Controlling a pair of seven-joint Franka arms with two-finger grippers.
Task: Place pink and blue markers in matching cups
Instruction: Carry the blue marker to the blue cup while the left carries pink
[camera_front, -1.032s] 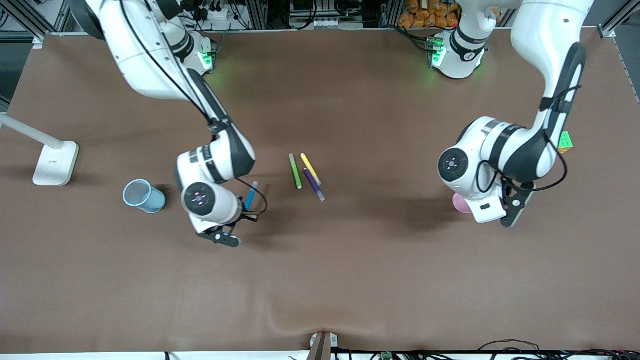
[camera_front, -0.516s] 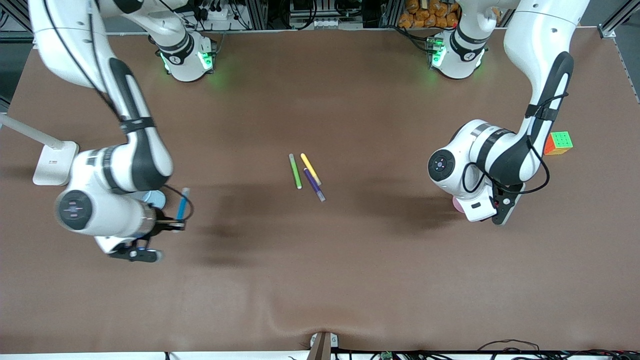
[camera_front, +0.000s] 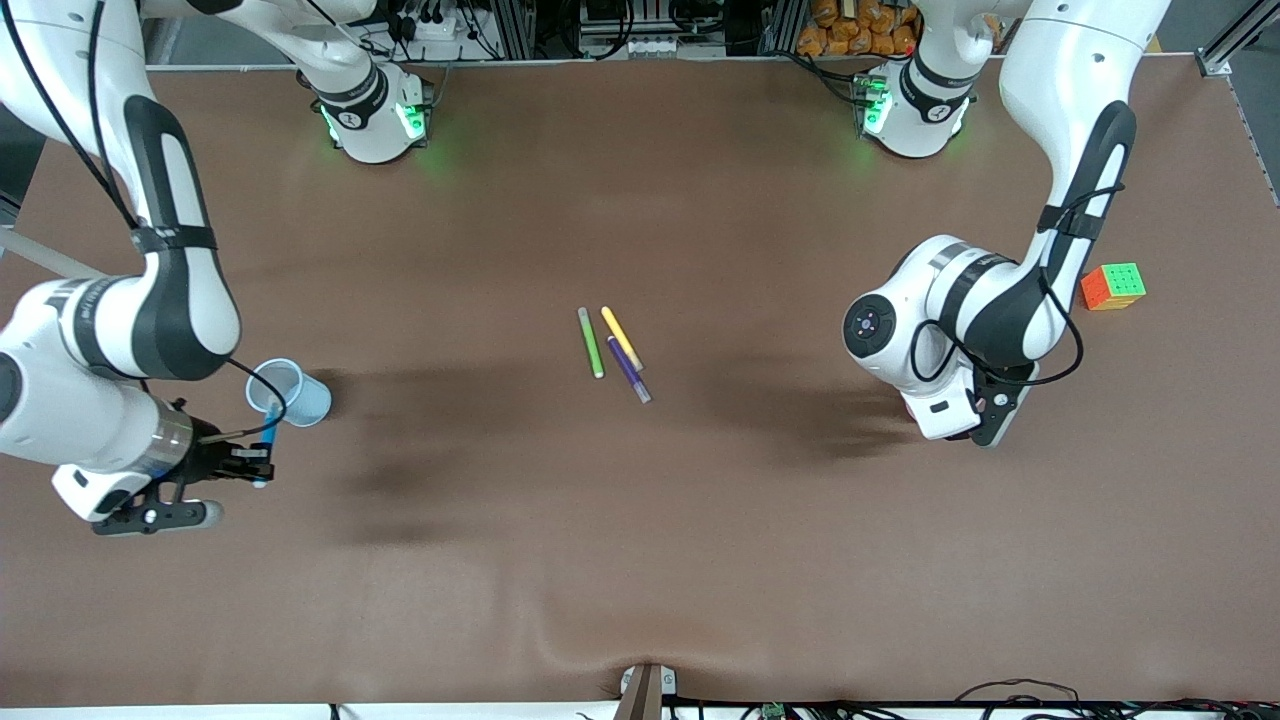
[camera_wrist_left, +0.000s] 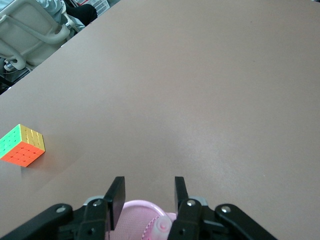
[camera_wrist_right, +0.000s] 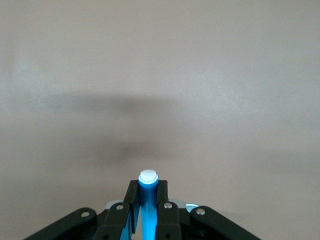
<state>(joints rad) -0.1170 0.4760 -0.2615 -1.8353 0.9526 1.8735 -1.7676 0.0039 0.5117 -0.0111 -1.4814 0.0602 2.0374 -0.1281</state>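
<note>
My right gripper should bring the marker about 10 cm across, over the pale blue cup, and about 8 cm down before letting it go, because the bright blue marker (camera_front: 268, 432) is still outside the pale blue cup's rim (camera_front: 258, 408).
My right gripper (camera_front: 258, 462) is shut on the bright blue marker (camera_front: 268, 432) and holds it upright, its top end at the rim of the pale blue cup (camera_front: 290, 392) on the side nearer the front camera. In the right wrist view the marker (camera_wrist_right: 148, 202) stands between the shut fingers of the right gripper (camera_wrist_right: 148, 189), its white end up. My left gripper (camera_wrist_left: 148, 196) is open just over the pale pink cup (camera_wrist_left: 135, 220). The pink marker (camera_wrist_left: 162, 226) stands in that cup. In the front view the left hand (camera_front: 950, 410) hides the cup and the marker.
Green (camera_front: 591, 342), yellow (camera_front: 621, 338) and dark purple (camera_front: 629, 370) pens lie together mid-table. A colour cube (camera_front: 1112, 286) sits at the left arm's end of the table and also shows in the left wrist view (camera_wrist_left: 22, 146).
My right arm has carried the blue marker from beside the pens toward its own end of the table, to the blue cup. My left hand has shifted slightly over the pink cup.
</note>
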